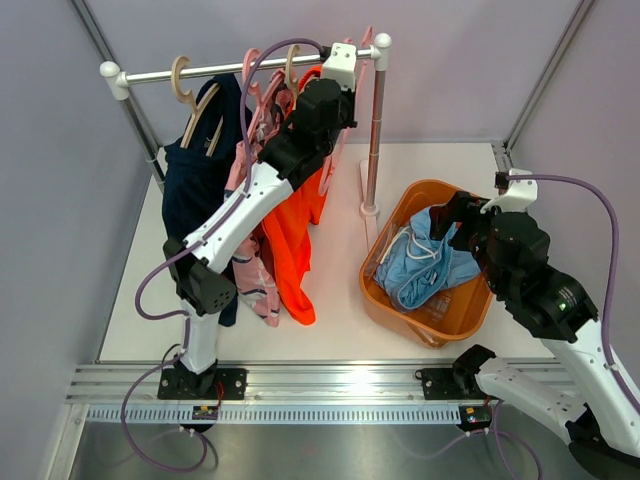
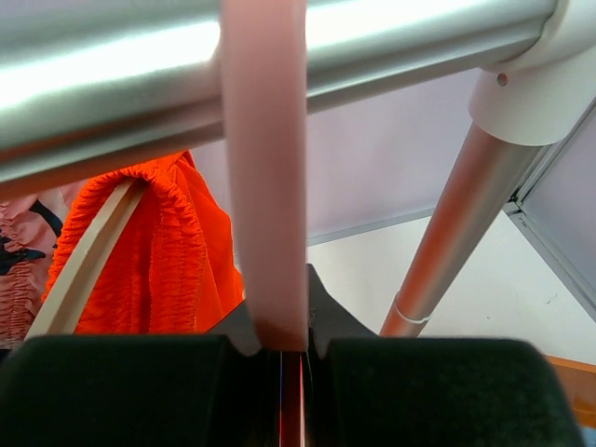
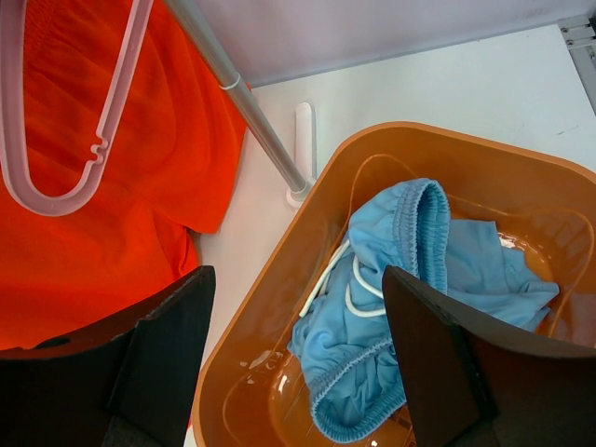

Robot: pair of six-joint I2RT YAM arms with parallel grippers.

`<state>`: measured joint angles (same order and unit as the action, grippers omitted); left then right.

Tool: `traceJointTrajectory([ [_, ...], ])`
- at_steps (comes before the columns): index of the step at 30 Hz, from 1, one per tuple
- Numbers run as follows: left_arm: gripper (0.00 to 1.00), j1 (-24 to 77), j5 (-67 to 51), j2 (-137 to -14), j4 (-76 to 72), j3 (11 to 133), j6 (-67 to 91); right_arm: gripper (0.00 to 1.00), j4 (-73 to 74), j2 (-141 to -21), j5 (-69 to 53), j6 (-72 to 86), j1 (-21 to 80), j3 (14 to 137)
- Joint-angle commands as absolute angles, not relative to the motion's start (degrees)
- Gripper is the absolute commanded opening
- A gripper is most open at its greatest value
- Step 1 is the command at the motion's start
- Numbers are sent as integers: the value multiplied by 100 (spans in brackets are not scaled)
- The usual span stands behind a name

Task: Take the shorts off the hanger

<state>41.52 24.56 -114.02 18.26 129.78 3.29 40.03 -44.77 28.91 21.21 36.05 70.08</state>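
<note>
The pink hanger's hook loops over the rack's bar between the orange shorts and the rack's post, so the hanger would hang: it is time for my left gripper to release it now.
Three shorts hang on the rack: dark navy shorts (image 1: 195, 190), pink patterned shorts (image 1: 250, 265) and bright orange shorts (image 1: 293, 245). The light blue shorts (image 1: 428, 265) lie in the orange basin (image 1: 395, 225). My left gripper (image 1: 338, 68) is up at the rail's right end, shut on the hook of a pink hanger (image 2: 265, 186) that loops over the rail (image 2: 112, 84). The orange shorts (image 2: 163, 251) hang on a wooden hanger just to its left. My right gripper (image 3: 296, 279) is open and empty above the basin (image 3: 279, 307) and the light blue shorts (image 3: 410, 307).
The rack's upright post (image 1: 374, 130) stands between the hanging shorts and the basin, on a white foot (image 3: 303, 140). The bare lower loop of the pink hanger (image 3: 93, 158) hangs in front of the orange shorts (image 3: 102, 242). Grey walls enclose the table on three sides.
</note>
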Motion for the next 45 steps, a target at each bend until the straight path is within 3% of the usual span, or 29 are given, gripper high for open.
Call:
traceJointTrajectory([
  [1, 8, 4096, 2505, -11452, 1424, 13219, 404, 81, 4069, -4447, 2918, 2153, 3568, 6987],
  [9, 18, 4096, 2321, -11066, 1116, 12665, 413, 81, 4122, -4395, 2883, 2241, 3568, 6891],
  [14, 32, 4131, 2276, -10820, 1046, 12507, 378, 81, 4166, -4324, 2900, 2285, 3568, 6882],
  [20, 41, 4280, 2259, -10355, 730, 12024, 150, 81, 4254, -4228, 2900, 2347, 3568, 6891],
  [24, 58, 4394, 2224, -10090, 729, 11874, 35, 81, 4254, -4175, 2900, 2355, 3568, 6864],
  [27, 60, 4465, 2215, -9801, 817, 11778, -114, 81, 4254, -4140, 2900, 2364, 3568, 6855],
  [31, 70, 4552, 2145, -9291, 809, 11418, -167, 82, 4184, -4148, 2892, 2277, 3568, 6855],
  [40, 77, 4570, 2970, -8061, 1028, 10688, -553, 90, 3850, -4017, 2813, 1942, 3560, 6943],
  [45, 77, 4509, 2524, -8094, 1914, 10968, -598, 90, 3709, -4192, 2751, 1881, 3568, 7040],
])
